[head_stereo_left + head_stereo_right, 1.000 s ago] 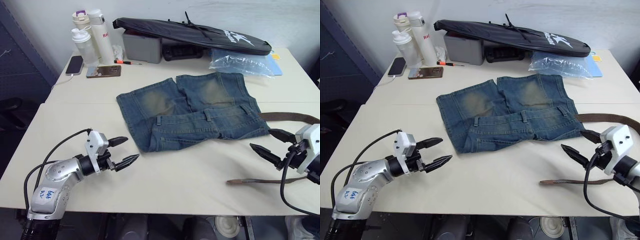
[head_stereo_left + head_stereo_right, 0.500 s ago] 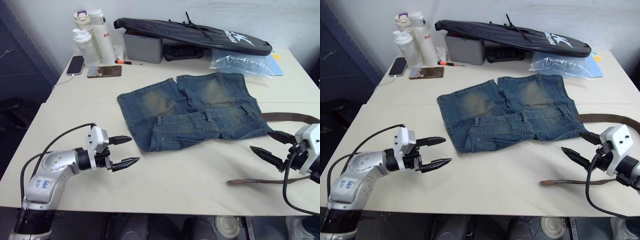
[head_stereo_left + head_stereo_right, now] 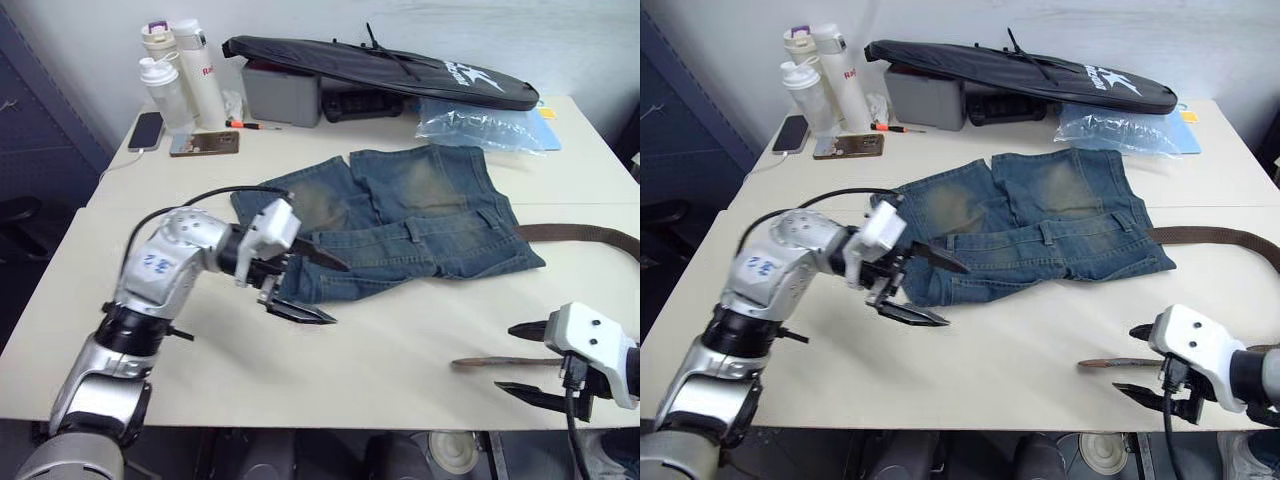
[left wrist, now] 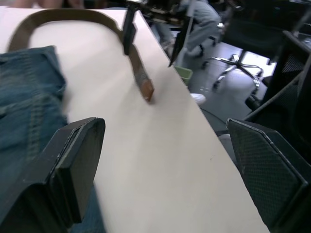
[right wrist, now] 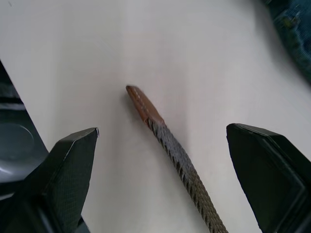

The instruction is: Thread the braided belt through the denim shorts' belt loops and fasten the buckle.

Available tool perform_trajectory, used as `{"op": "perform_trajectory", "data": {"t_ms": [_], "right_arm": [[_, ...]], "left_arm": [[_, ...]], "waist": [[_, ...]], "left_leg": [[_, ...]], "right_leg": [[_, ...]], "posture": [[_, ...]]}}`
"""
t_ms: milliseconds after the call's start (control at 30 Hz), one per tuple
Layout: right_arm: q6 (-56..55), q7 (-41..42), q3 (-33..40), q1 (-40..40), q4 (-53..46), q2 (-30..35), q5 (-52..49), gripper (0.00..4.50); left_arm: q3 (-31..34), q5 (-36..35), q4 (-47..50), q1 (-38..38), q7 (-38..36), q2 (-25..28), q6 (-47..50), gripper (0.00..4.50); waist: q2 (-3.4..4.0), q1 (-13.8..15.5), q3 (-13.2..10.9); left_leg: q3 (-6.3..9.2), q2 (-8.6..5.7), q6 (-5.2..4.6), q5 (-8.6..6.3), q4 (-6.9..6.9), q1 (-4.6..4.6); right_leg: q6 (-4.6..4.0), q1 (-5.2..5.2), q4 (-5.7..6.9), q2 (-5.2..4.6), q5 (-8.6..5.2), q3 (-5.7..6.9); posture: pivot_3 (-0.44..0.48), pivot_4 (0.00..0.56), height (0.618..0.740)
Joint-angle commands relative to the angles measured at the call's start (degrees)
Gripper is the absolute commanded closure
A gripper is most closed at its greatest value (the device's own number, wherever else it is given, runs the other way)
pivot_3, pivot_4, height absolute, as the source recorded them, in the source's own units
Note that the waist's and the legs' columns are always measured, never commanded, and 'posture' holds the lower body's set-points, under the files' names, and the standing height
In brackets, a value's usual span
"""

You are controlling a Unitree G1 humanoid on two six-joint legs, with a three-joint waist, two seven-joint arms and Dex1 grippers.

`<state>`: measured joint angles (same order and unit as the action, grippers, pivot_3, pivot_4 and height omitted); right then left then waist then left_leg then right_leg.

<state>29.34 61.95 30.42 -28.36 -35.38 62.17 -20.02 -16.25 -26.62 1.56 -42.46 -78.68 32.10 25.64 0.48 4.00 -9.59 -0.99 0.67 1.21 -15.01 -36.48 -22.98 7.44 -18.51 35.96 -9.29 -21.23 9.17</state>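
Observation:
I need to thread the braided belt (image 3: 585,235) through the shorts' belt loops, so my right gripper should grab it just behind its reddish-brown leather tip (image 3: 463,363) next.
The denim shorts (image 3: 400,215) lie flat mid-table, waistband toward me, with belt loops (image 3: 412,232) showing along it. The braided belt (image 3: 585,235) curves round on the tabletop at the right and loops back along the front, ending in its reddish leather tip (image 3: 462,363). The buckle is out of view. My left gripper (image 3: 340,294) is open at the waistband's left corner, one finger over the denim (image 4: 29,107). My right gripper (image 3: 504,357) is open and straddles the belt just behind the tip (image 5: 143,104), holding nothing.
Along the back stand bottles (image 3: 185,70), a phone (image 3: 148,130), a grey box (image 3: 282,95), a long black bag (image 3: 380,68) and a clear plastic bag (image 3: 480,128). The table's front edge (image 3: 330,418) runs close to the belt tip.
My left gripper has swung right and forward from the bare table to the shorts' waistband corner. My right gripper has dropped toward the front edge and now straddles the belt's end.

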Motion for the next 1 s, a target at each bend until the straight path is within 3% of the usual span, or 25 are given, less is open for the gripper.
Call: {"op": "perform_trajectory", "data": {"t_ms": [33,133,200,400,433,500,633,767,1000], "right_arm": [[-6.8,-1.8,-5.4,1.9,3.2,0.1,6.4,0.00],[-10.0,-2.3,-10.0,4.2,8.1,0.9,10.4,0.00],[-11.3,-2.3,-12.6,5.8,11.5,1.1,12.4,0.56],[-14.5,-0.3,-14.6,8.8,16.5,1.2,12.7,3.21],[-14.6,0.0,-14.2,9.9,17.1,1.3,12.0,3.84],[-13.8,1.2,-12.5,12.0,17.5,1.5,9.8,4.29],[-8.5,2.5,-8.7,16.1,15.9,1.0,3.6,4.29],[7.5,1.3,-3.8,25.4,9.6,-0.4,-14.6,4.29],[20.5,-5.2,-3.8,32.7,2.2,-1.8,-29.5,4.29]], "left_arm": [[-0.8,2.2,-1.1,-1.2,-1.5,-0.7,-3.4,0.09],[-0.9,2.6,0.4,-0.2,-1.6,-0.6,-3.7,0.09],[-0.2,2.7,1.4,0.7,-0.3,-0.4,-3.4,0.00],[2.8,2.2,5.0,4.2,4.4,0.5,-2.2,0.00],[3.5,1.8,5.7,4.8,5.7,0.3,-1.4,0.00],[5.1,0.2,6.8,5.8,7.6,-0.1,0.4,0.00],[8.4,-2.9,7.8,6.8,12.2,-2.6,3.4,0.00],[16.6,-14.4,6.9,5.2,21.8,-14.4,7.5,0.00],[8.5,-10.9,4.9,6.2,26.6,-23.1,8.5,0.00]], "waist": [[-0.01,-0.3,0.0],[-0.02,-0.5,0.0],[-0.02,-0.7,0.0],[-0.06,-0.9,0.0],[-0.05,-1.0,0.0],[-0.03,-1.0,0.0],[0.02,-0.8,0.0],[0.02,-0.8,0.0],[0.01,-0.6,0.0]], "left_leg": [[0.00,0.01,0.00,0.00,0.02,0.01],[0.01,0.00,0.00,0.01,0.00,0.00],[0.03,-0.01,0.00,0.01,-0.03,-0.01],[0.12,-0.01,-0.02,0.01,-0.20,0.00],[0.12,-0.01,-0.02,0.01,-0.26,-0.01],[0.14,0.00,-0.04,0.00,-0.44,-0.07],[0.22,0.04,-0.05,-0.01,-0.52,-0.10],[0.36,0.15,-0.09,0.02,-0.61,-0.20],[0.43,-0.04,-0.13,0.00,-0.58,-0.13]], "right_leg": [[0.00,0.00,-0.01,0.01,0.00,0.00],[0.00,0.00,-0.01,0.00,0.00,0.01],[0.00,0.03,0.00,-0.01,0.00,0.01],[0.00,0.13,0.03,-0.02,0.01,0.05],[0.01,0.14,0.04,-0.02,0.02,0.05],[0.03,0.15,0.06,-0.03,0.05,0.01],[0.03,0.15,0.12,-0.04,0.05,0.03],[0.09,0.17,0.11,-0.07,0.12,0.03],[0.10,0.45,-0.08,-0.07,0.15,0.24]], "posture": [[0.000,0.150,0.658],[0.000,0.150,0.658],[0.000,0.150,0.658],[0.000,0.150,0.658],[0.000,0.150,0.658],[0.000,0.150,0.658],[0.000,0.150,0.658],[0.000,0.150,0.658],[0.000,0.150,0.658]]}}
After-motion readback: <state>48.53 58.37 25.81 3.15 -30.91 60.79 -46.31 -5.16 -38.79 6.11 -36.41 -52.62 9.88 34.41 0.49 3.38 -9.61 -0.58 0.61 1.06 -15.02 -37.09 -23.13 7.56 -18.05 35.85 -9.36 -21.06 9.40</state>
